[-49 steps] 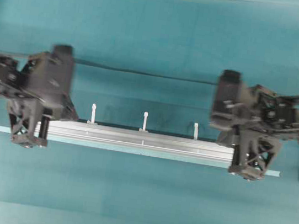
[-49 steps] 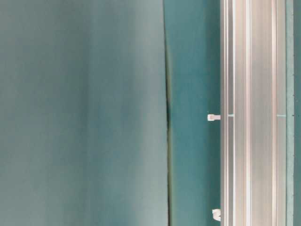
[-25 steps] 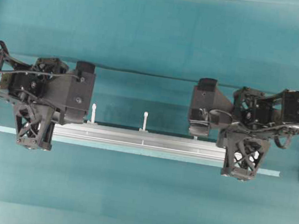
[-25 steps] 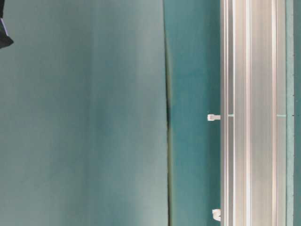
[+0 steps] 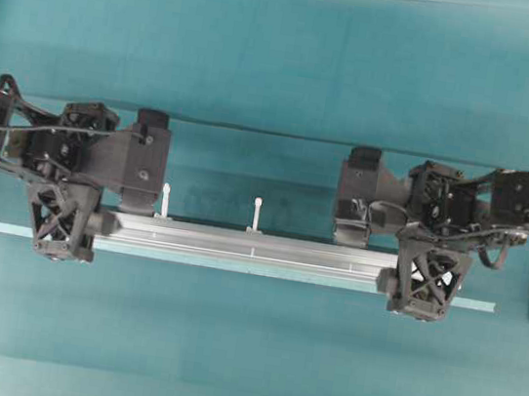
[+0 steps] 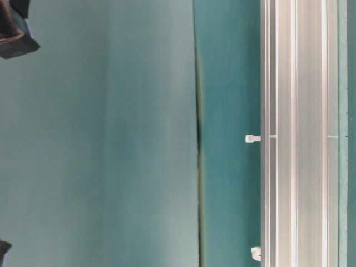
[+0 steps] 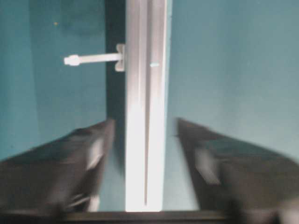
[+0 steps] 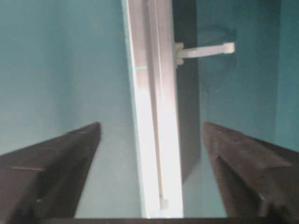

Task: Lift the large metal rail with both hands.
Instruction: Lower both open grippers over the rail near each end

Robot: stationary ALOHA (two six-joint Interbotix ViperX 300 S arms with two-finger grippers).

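The left gripper grabs the plain part of the rail between peg and end (image 5: 132,229) next, since a white peg sticks out from the rail's side.
The large metal rail (image 5: 248,246) lies flat on the teal table, running left to right. Two white pegs (image 5: 165,200) show along its far edge; the third is hidden under the right arm. My left gripper (image 5: 95,224) sits at the rail's left end and my right gripper (image 5: 395,276) at its right end. In the left wrist view my left gripper (image 7: 145,123) is open, with the rail (image 7: 145,93) between the fingers and a gap on each side. In the right wrist view my right gripper (image 8: 150,126) is open wide astride the rail (image 8: 154,93).
A thin pale-teal strip (image 5: 481,305) lies along the rail's near side and sticks out past both ends. A dark seam (image 5: 254,130) crosses the table behind the arms. In the table-level view, the rail (image 6: 295,133) is at the right and a black arm part (image 6: 14,33) at top left.
Both arms have swung round and settled with their grippers at the rail's two ends. A black arm part has come into the table-level view. The rail has not moved.
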